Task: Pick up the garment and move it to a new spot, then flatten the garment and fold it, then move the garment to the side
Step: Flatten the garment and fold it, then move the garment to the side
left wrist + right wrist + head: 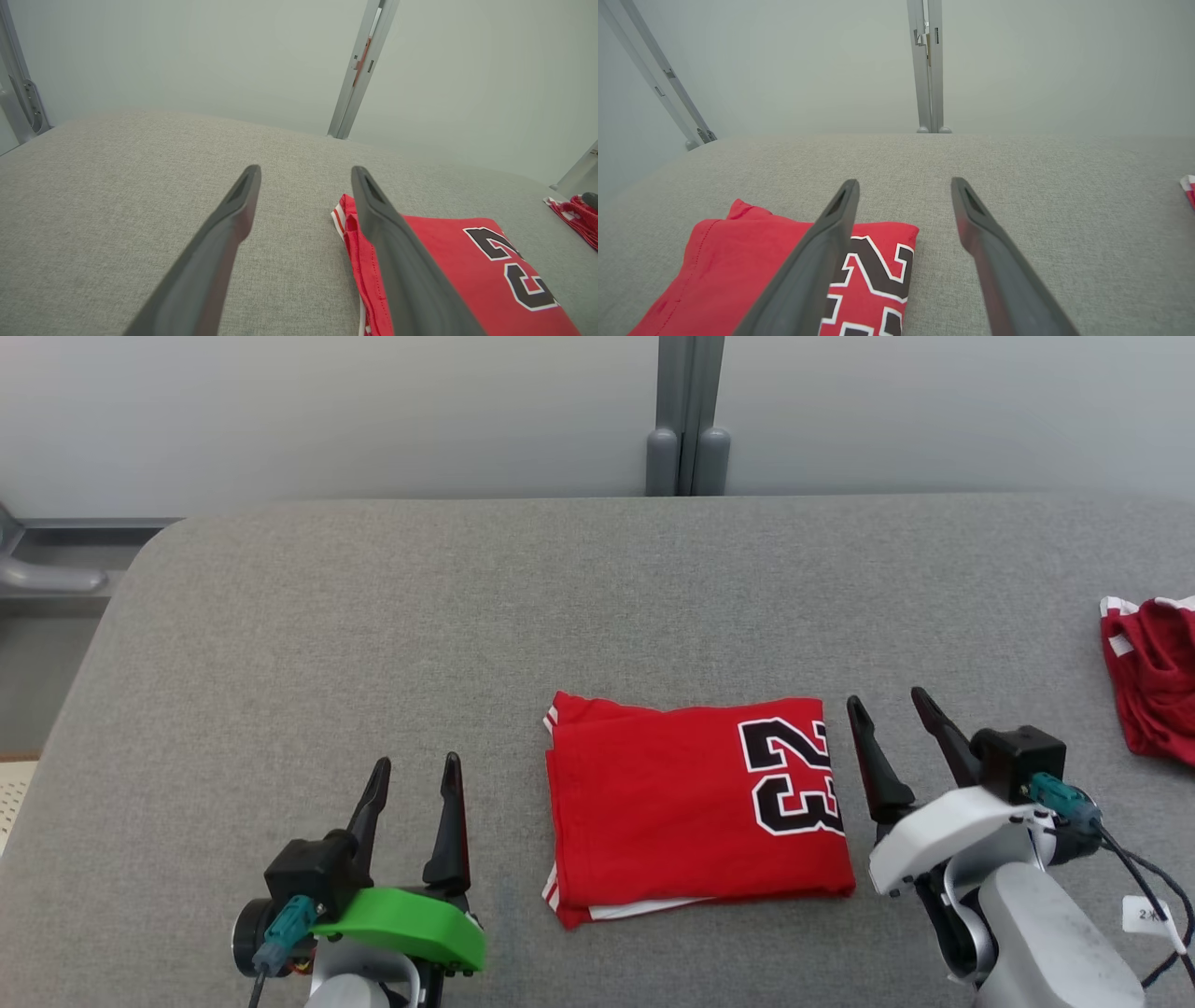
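The garment has loose hems at its open end, so my right gripper next needs to grab the garment by its folded edge along the black number to move it.
The garment is a red jersey with a black "23", folded into a neat rectangle on the grey table, near its front middle. My left gripper stands open to the left of it, nothing between its fingers. My right gripper is open just off the jersey's right edge, also holding nothing. In the left wrist view the garment lies right of my left gripper. The right wrist view has the garment at lower left, my right gripper beside its edge.
A second red garment with white trim lies crumpled at the table's right edge. A grey post stands behind the table against a pale wall. Bare grey cloth stretches across the table's left and far parts.
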Controlling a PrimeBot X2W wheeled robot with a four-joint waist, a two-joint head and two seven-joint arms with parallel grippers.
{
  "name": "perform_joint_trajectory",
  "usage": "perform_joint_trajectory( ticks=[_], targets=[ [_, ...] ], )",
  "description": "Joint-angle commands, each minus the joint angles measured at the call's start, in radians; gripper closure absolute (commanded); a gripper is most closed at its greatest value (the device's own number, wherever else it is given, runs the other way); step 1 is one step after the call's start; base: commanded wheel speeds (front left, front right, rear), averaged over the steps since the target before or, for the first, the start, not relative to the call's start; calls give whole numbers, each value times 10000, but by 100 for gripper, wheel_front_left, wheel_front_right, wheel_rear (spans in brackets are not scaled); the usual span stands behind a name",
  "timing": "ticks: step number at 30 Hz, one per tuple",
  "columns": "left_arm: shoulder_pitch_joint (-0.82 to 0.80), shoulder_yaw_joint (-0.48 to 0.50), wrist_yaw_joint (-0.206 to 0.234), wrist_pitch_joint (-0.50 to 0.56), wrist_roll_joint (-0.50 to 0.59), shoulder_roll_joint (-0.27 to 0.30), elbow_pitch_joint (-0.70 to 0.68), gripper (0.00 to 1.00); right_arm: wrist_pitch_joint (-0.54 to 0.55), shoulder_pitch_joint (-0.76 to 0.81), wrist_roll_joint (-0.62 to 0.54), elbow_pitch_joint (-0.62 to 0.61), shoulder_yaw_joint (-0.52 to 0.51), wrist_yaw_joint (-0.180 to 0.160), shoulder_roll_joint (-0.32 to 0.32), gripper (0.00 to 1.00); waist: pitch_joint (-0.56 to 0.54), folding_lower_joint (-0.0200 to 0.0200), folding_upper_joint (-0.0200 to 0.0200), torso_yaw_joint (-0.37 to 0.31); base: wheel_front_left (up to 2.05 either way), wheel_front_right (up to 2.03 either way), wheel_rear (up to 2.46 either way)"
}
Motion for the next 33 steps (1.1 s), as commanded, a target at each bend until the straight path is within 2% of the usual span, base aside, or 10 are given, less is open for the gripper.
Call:
perform_joint_trajectory(
  ticks=[1,5,14,21,33],
  targets=[
    [193,132,60,-2,107,-6,-23,0,-24,425,-215,-257,-305,-3,161,0,-180,0,0,-130,0,0,0],
    [640,445,86,-2,286,-60,-137,0,45,1290,-674,-951,-1080,-3,551,0,-328,0,0,-197,0,0,0],
    [1261,764,0,-2,606,-119,-235,0,352,2310,-1477,-2297,-2051,-3,1136,0,-456,0,0,-249,0,0,0],
    [1214,832,-69,-2,727,-138,-122,0,562,2645,-1602,-2817,-2149,-3,1279,0,-505,0,0,-220,0,0,0],
    [1113,840,-128,-1,828,-176,-37,0,776,2706,-1500,-2948,-2140,-3,1305,0,-476,0,0,-205,0,0,0]
  ],
)
